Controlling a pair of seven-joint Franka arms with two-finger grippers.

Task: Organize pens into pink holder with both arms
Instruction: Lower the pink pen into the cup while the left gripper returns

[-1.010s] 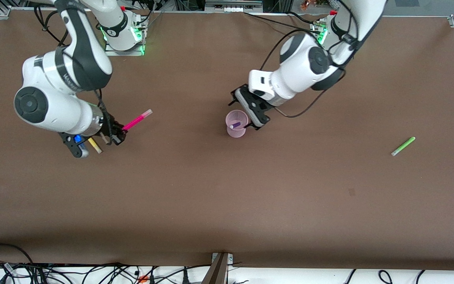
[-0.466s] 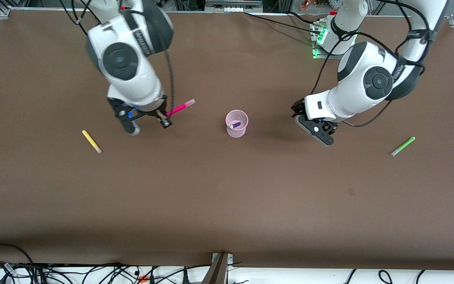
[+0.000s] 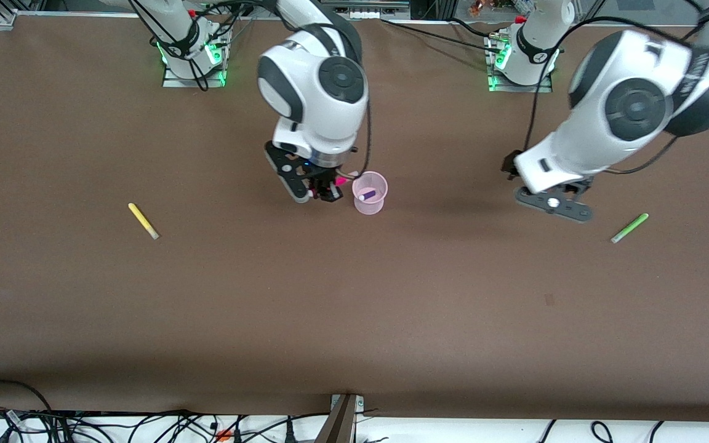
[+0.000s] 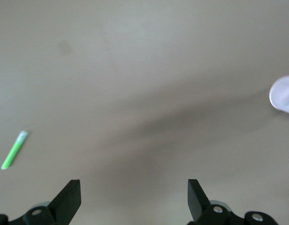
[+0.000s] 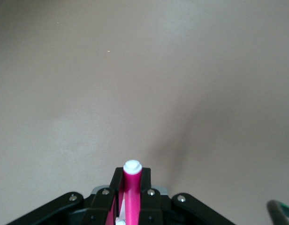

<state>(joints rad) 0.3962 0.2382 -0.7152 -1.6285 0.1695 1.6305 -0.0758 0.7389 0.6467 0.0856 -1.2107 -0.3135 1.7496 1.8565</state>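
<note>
The magenta pen [image 3: 342,181] hangs beside the pink holder's rim [image 3: 370,179], so it is too early to open. My right gripper should move the pen about 8 cm across, over the holder, and lower it about 7 cm next.
The pink holder [image 3: 370,192] stands mid-table with the dark purple pen [image 3: 366,196] inside it; it also shows in the left wrist view [image 4: 284,95]. My right gripper [image 3: 324,188] is beside the holder, toward the right arm's end, shut on the magenta pen [image 3: 342,181], whose pale tip points out between the fingers in the right wrist view [image 5: 132,187]. My left gripper [image 3: 554,206] is open and empty above the table between the holder and the light green pen [image 3: 629,227], which also shows in the left wrist view [image 4: 14,150]. The yellow pen [image 3: 143,221] lies toward the right arm's end.
The brown table [image 3: 354,307] has a small dark mark [image 3: 549,299] nearer the front camera. Cables and a post [image 3: 339,424] run along the front edge.
My right gripper has carried the magenta pen from the yellow pen's area to right beside the holder. My left gripper has moved away from the holder toward the green pen.
</note>
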